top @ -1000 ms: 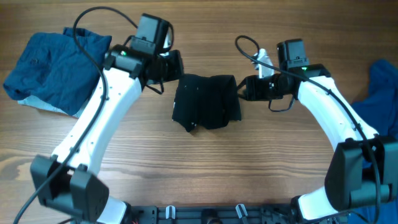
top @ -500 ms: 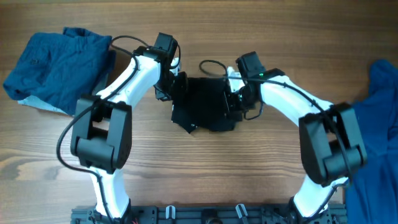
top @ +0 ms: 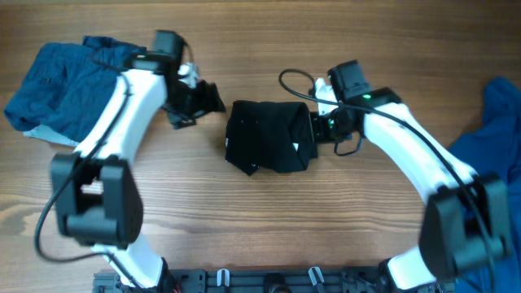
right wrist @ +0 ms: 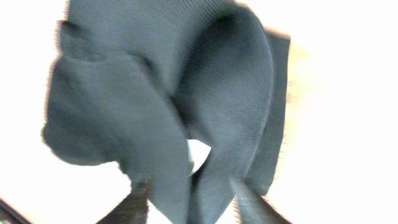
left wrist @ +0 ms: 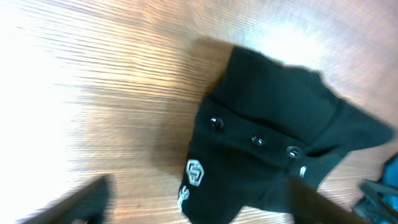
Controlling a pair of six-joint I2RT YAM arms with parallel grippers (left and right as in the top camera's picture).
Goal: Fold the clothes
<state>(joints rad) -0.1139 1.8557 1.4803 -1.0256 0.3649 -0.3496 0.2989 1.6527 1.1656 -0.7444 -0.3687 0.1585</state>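
I need to stack the folded black garment on the blue garment, so next I should grab it with my left gripper by its white-logo edge [top: 231,149] [left wrist: 191,173], layers together.
A black garment [top: 269,137] with snap buttons and a white logo lies folded into a compact square mid-table. My left gripper [top: 199,99] stands open a short way off its left edge, holding nothing. In the left wrist view the garment [left wrist: 280,137] lies ahead, between and beyond the spread fingers [left wrist: 84,199]. My right gripper [top: 317,130] sits at the garment's right edge. In the right wrist view its fingers [right wrist: 249,199] stand apart on either side of a loose fold of the garment [right wrist: 168,93].
A rumpled blue garment [top: 69,89] lies at the far left, close behind my left arm. Another blue cloth [top: 496,122] hangs at the right edge. Bare wooden table [top: 269,220] stretches in front of the black garment.
My left gripper has let go of the black garment, opened wide and drawn back to the left. The right gripper has slid back to the garment's right edge and its jaws have opened.
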